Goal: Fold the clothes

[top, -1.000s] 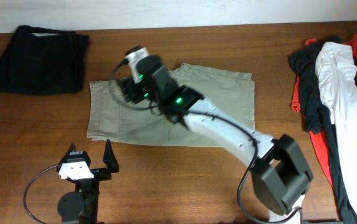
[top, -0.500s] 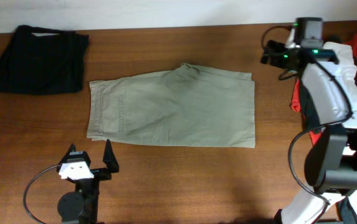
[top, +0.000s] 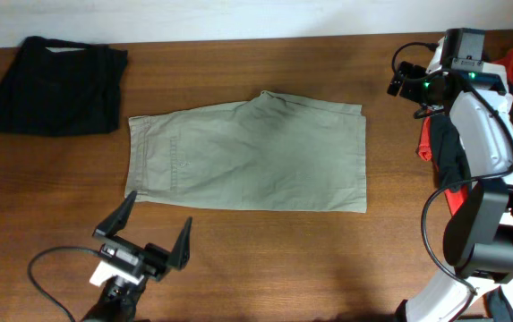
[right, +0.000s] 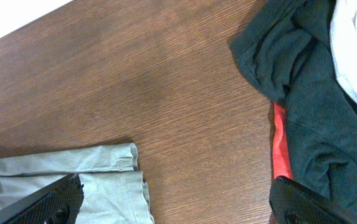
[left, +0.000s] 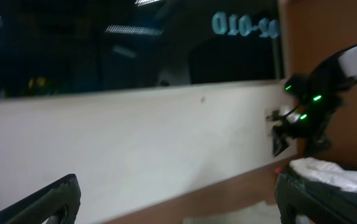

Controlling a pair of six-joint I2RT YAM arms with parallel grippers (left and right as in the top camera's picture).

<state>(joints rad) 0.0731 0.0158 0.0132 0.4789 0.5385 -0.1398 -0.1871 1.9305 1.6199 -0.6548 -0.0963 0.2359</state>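
Observation:
My left gripper grabs the khaki trousers (top: 247,161) next, around the middle of the waistband edge, and will then fold the waistband end over the legs.
The khaki trousers (top: 247,161) lie flat in the middle of the table, waistband to the left. A pile of white, red and black garments (top: 493,134) lies at the right edge. My right gripper (top: 406,85) is open and empty, above bare table between the trousers' far right corner and the pile. The right wrist view shows the khaki leg ends (right: 103,180), the dark garment (right: 309,93) and a red strip (right: 281,149) either side of my right gripper (right: 178,208). My left gripper (top: 156,224) is open and empty near the front edge, tilted upward. In its own view my left gripper (left: 178,208) faces the wall.
A folded black garment (top: 57,85) lies at the back left corner. The white wall (left: 134,143) runs along the table's far edge. The right arm (left: 309,106) shows in the distance in the left wrist view.
My right arm has swung from over the trousers' left part to the far right beside the pile. My left gripper has tipped up and shifted slightly right and forward.

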